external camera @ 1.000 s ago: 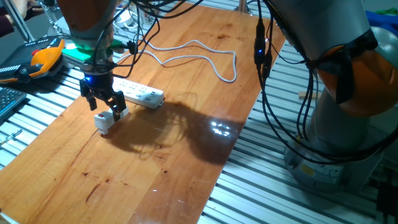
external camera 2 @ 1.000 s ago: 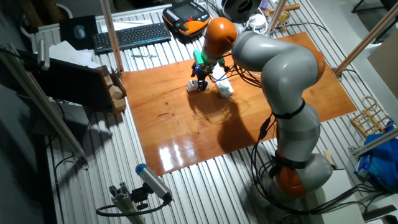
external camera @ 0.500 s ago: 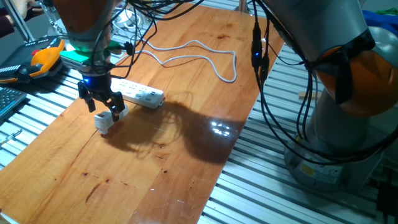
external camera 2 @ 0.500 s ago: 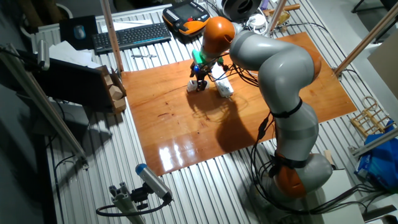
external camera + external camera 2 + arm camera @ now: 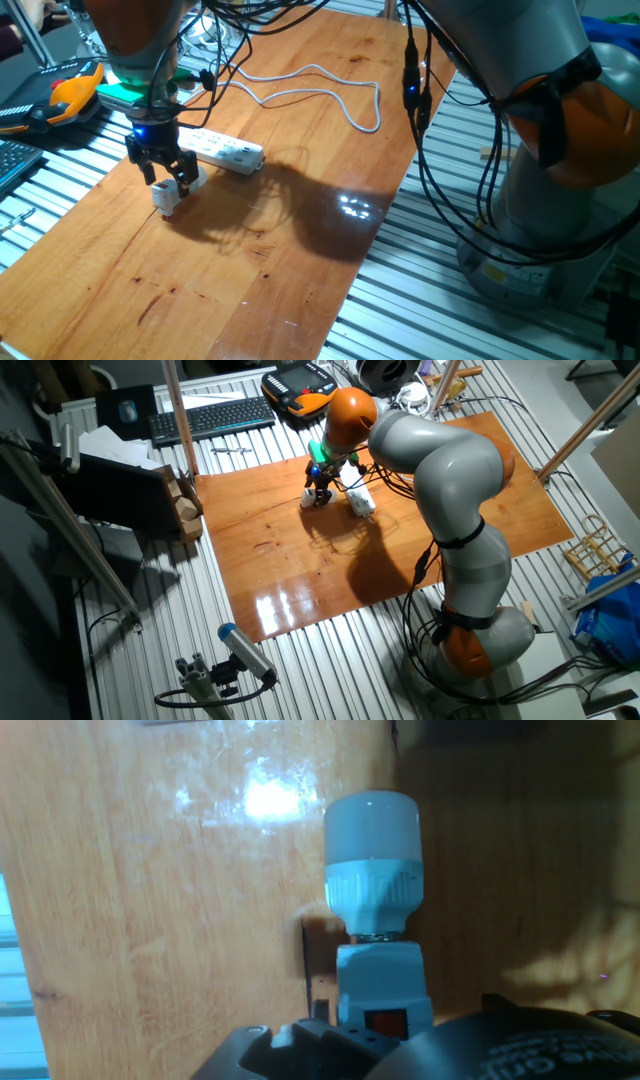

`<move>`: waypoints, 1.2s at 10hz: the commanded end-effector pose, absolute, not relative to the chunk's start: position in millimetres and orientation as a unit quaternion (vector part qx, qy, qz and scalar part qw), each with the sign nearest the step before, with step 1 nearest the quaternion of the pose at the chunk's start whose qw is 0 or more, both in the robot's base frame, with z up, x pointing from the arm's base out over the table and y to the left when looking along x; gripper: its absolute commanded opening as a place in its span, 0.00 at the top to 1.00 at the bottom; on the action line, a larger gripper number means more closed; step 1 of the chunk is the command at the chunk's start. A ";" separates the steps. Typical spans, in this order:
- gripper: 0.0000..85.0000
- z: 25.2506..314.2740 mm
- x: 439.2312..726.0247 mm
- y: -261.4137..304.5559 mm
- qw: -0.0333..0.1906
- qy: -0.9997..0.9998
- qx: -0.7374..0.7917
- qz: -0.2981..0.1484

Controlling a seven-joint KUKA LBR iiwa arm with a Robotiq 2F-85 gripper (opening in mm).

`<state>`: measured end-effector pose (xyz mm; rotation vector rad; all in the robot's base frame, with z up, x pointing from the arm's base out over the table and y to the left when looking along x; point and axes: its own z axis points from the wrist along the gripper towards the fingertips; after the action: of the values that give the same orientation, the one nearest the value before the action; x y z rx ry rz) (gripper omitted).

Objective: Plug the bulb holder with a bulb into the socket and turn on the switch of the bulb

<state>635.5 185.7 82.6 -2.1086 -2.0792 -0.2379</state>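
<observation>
The gripper picks up the bulb holder by its square white body (image 5: 165, 196) next, to plug it into the socket (image 5: 226, 150).
The bulb holder (image 5: 167, 196) lies on the wooden table, a small white box with its bulb (image 5: 370, 860) pointing away from the hand. In the hand view its square face (image 5: 381, 985) shows the red switch (image 5: 386, 1021) near the bottom edge. My gripper (image 5: 166, 178) hangs just above the holder, open, with one dark finger on each side of it. The socket (image 5: 226, 150), a long white power strip, lies just right of and behind the gripper. In the other fixed view the gripper (image 5: 319, 491) is left of the socket (image 5: 360, 501).
The strip's white cable (image 5: 330, 95) loops across the far half of the table. An orange and black pendant (image 5: 70, 95) and a keyboard (image 5: 210, 418) lie off the table. Black arm cables (image 5: 420, 110) hang by the table's right edge.
The gripper has shifted slightly left and lower over the bulb holder. The holder and the power strip have stayed in place.
</observation>
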 end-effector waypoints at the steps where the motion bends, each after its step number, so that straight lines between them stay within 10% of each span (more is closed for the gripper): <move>1: 0.20 81.3 635.7 185.8 0.087 -0.697 -0.707 -0.082; 12: 0.20 67.3 637.4 186.2 0.092 -0.704 -0.699 -0.087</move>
<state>637.4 186.4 66.8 -2.0731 -2.0914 -0.2602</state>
